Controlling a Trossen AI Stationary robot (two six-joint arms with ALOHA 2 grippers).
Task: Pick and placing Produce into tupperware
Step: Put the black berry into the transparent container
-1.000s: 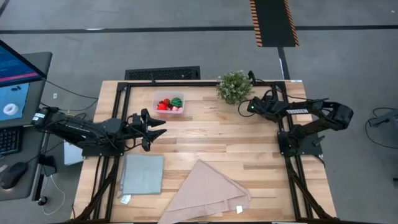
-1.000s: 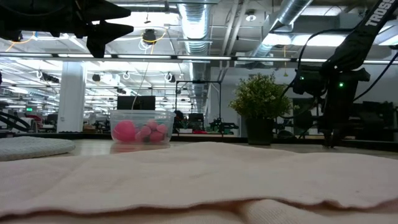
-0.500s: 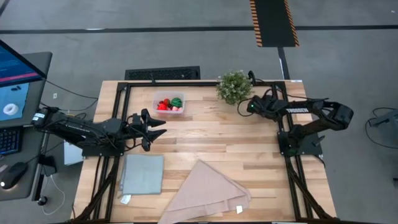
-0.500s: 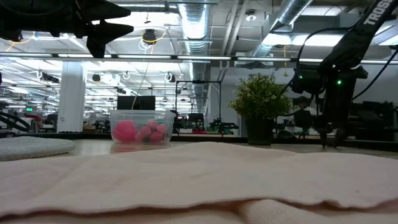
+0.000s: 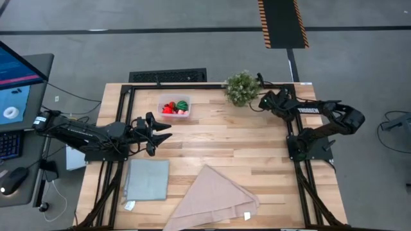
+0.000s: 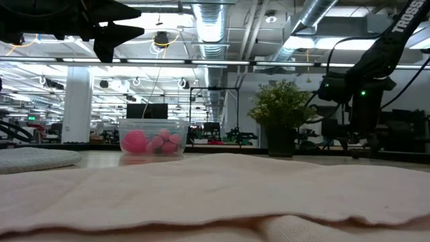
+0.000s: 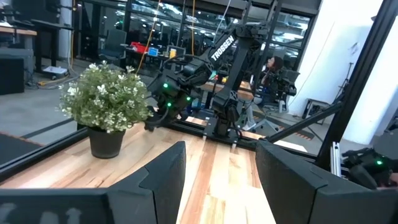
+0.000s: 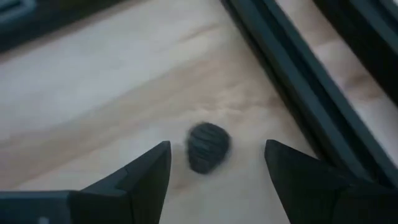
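I should next grab the small dark ridged piece's bumpy sides with my right gripper to put it into the tupperware [image 5: 174, 106].
The clear tupperware [image 5: 174, 106] stands on the far part of the table with red, pink and one green piece of produce inside [image 6: 153, 142]. A small dark ridged piece of produce [image 8: 208, 147] lies on the wood near the black frame rail. My right gripper [image 8: 217, 148] is open, one finger on each side of that piece without touching it; in the high view it is beside the potted plant [image 5: 262, 101]. My left gripper [image 5: 164, 128] hangs open and empty above the table's left half, on the near side of the tupperware.
A potted green plant [image 5: 241, 88] stands just left of my right gripper. A grey-blue square cloth [image 5: 146, 179] and a folded beige cloth [image 5: 215, 199] lie near the front edge. Black frame rails [image 8: 292, 93] run along the table's sides.
My right gripper has moved a little toward the table's far right corner, away from the plant's near side, and has opened its fingers. The left arm has kept still.
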